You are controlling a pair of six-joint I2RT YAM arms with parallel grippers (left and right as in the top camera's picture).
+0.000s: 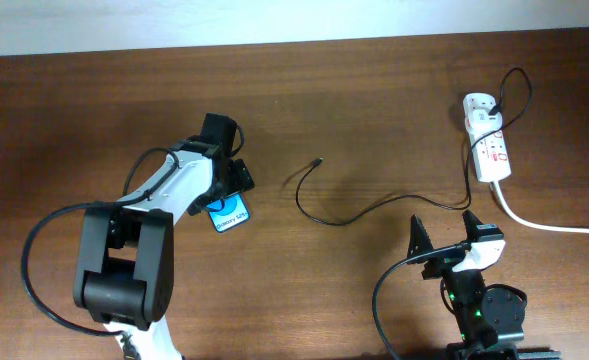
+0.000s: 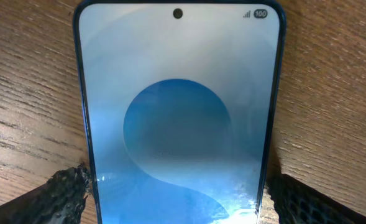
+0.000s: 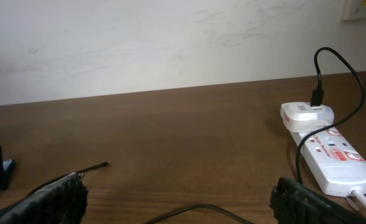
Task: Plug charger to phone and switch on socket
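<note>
The phone (image 1: pixel 231 215) would stay flat on the tabletop if I lifted my left gripper now, because wood shows between the phone's sides and both fingers.
The phone (image 1: pixel 231 215) lies flat on the wooden table with its blue screen lit; it fills the left wrist view (image 2: pixel 176 112). My left gripper (image 1: pixel 236 184) is open and low over it, one finger on each long side of the phone (image 2: pixel 178 194). The charger, a thin black cable (image 1: pixel 374 208), runs from the white socket (image 1: pixel 487 140) to its free tip (image 1: pixel 319 160) at mid-table. The right wrist view shows the tip (image 3: pixel 102 165) and the socket (image 3: pixel 332 155). My right gripper (image 1: pixel 444 230) is open and empty near the front edge (image 3: pixel 179 199).
The socket's thick white cord (image 1: pixel 544 225) runs off the right edge of the table. A white adapter (image 3: pixel 307 113) with the black cable sits plugged in at the socket's far end. A pale wall stands behind the table.
</note>
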